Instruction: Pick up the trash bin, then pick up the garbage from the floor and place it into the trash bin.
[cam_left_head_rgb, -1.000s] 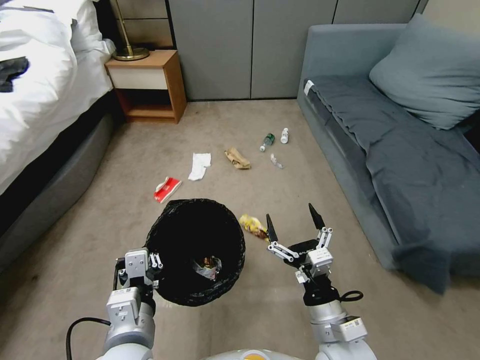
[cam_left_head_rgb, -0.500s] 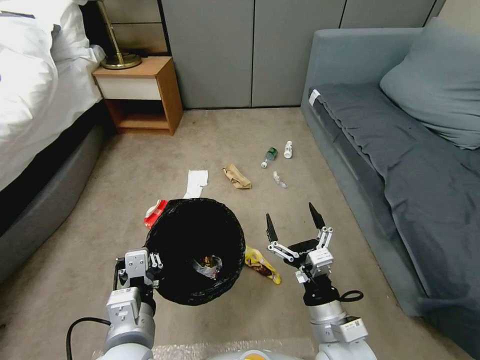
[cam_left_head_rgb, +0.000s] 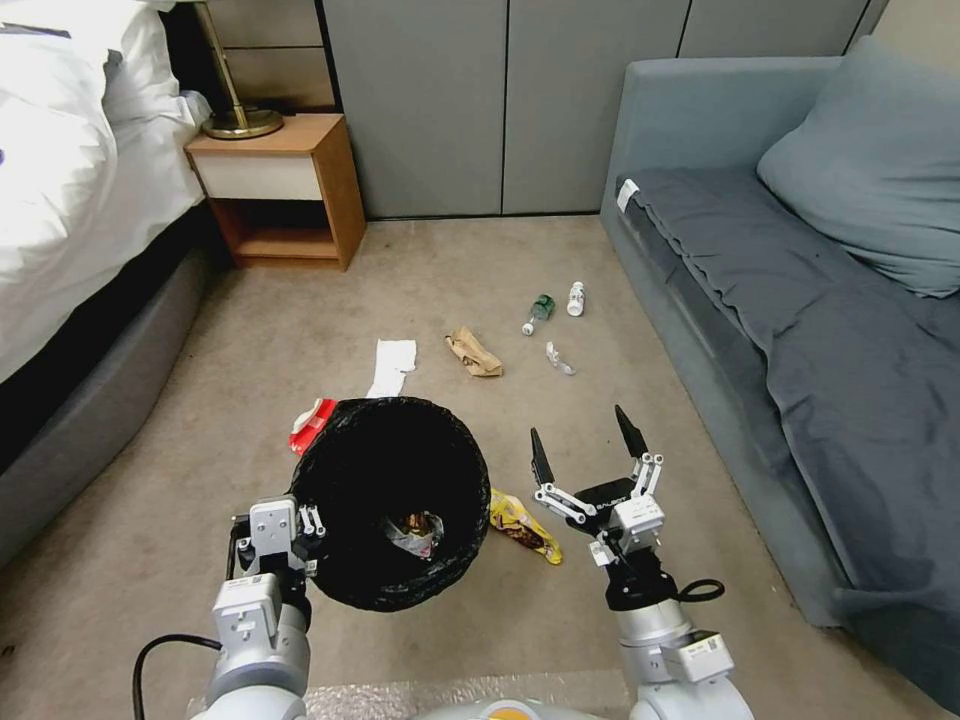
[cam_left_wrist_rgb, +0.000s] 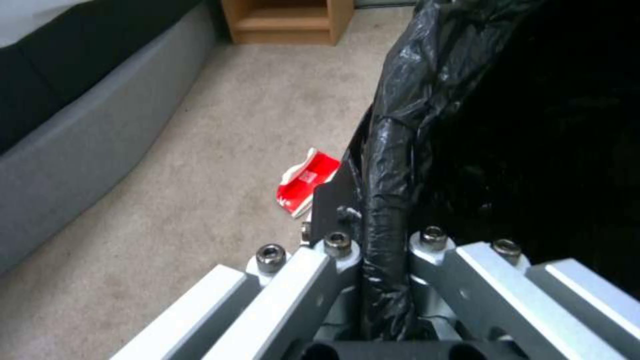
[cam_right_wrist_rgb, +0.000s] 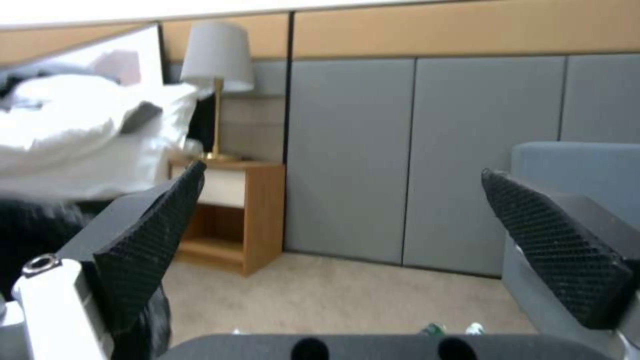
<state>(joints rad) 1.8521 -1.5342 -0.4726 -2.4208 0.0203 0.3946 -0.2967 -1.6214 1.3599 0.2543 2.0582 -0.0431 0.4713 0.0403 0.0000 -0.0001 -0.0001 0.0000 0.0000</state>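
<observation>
My right gripper is to drop the yellow snack wrapper, which is garbage, into the trash bin (cam_left_head_rgb: 390, 500), so next it needs to grab the wrapper by its narrow end (cam_left_head_rgb: 550, 552).
The trash bin (cam_left_head_rgb: 390, 500), lined with a black bag, hangs above the carpet with my left gripper (cam_left_head_rgb: 305, 525) shut on its near-left rim (cam_left_wrist_rgb: 387, 200); a crumpled piece lies inside. My right gripper (cam_left_head_rgb: 585, 440) stands open and empty to the bin's right, held above the floor. Garbage on the carpet: a yellow wrapper (cam_left_head_rgb: 525, 527) just right of the bin, a red-white packet (cam_left_head_rgb: 308, 425) (cam_left_wrist_rgb: 307, 182) partly behind it, a white tissue (cam_left_head_rgb: 392, 364), a brown paper bag (cam_left_head_rgb: 473, 352), a green-labelled bottle (cam_left_head_rgb: 538, 311), a small white bottle (cam_left_head_rgb: 575, 298) and a small clear scrap (cam_left_head_rgb: 557, 358).
A bed (cam_left_head_rgb: 70, 230) runs along the left, with a wooden nightstand (cam_left_head_rgb: 280, 190) and lamp at the back left. A grey sofa (cam_left_head_rgb: 800, 300) fills the right side. Grey wall panels (cam_left_head_rgb: 500, 100) close the back. Open carpet lies between bed and sofa.
The camera moved forward over the first half second, so the litter sits lower and nearer; the yellow wrapper now lies beside the bin. Both arms keep their poses, and little has shifted since.
</observation>
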